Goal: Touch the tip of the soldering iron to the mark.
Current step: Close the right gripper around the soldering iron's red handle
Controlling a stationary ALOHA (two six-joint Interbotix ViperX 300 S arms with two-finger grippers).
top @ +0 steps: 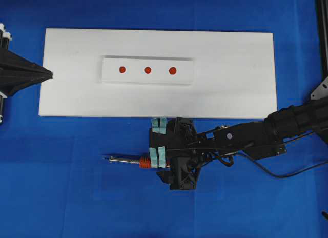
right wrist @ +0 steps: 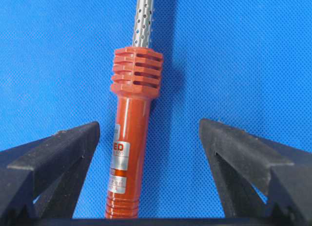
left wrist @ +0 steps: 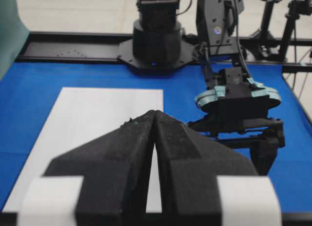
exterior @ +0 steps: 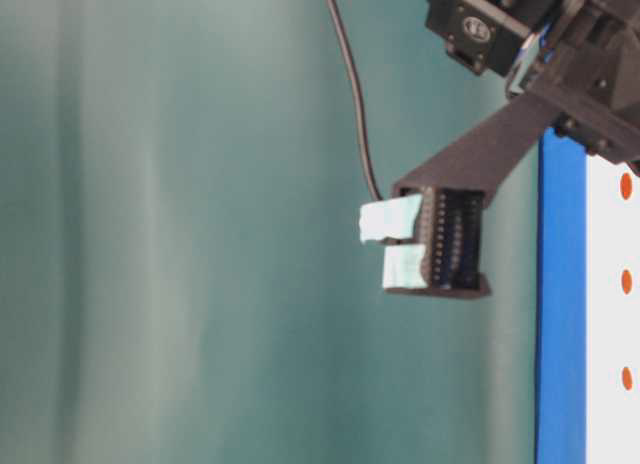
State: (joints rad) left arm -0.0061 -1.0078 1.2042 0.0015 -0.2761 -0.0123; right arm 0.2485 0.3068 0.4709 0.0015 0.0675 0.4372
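Observation:
The soldering iron's silver tip should touch the mark, so the right gripper will next take hold of the soldering iron by its red-orange handle [right wrist: 130, 153].
The soldering iron [top: 134, 160] lies flat on the blue mat in front of the white board, its silver tip pointing left. In the right wrist view its red-orange handle [right wrist: 130, 153] lies between the fingers, closer to the left one, and neither finger touches it. My right gripper [top: 158, 141] is open around the handle. The mark [top: 172, 70] is the right-hand red dot of three on the raised white strip [top: 147, 79]. My left gripper [top: 51, 74] is shut on nothing at the board's left edge; the left wrist view shows its tips [left wrist: 153, 114] pressed together.
The white board [top: 230, 94] lies across the blue mat. Two smaller red dots [top: 122, 70] [top: 147, 70] sit left of the mark. The iron's black cord [top: 287, 172] trails right under my right arm. A black frame rail [top: 323, 38] runs along the right edge.

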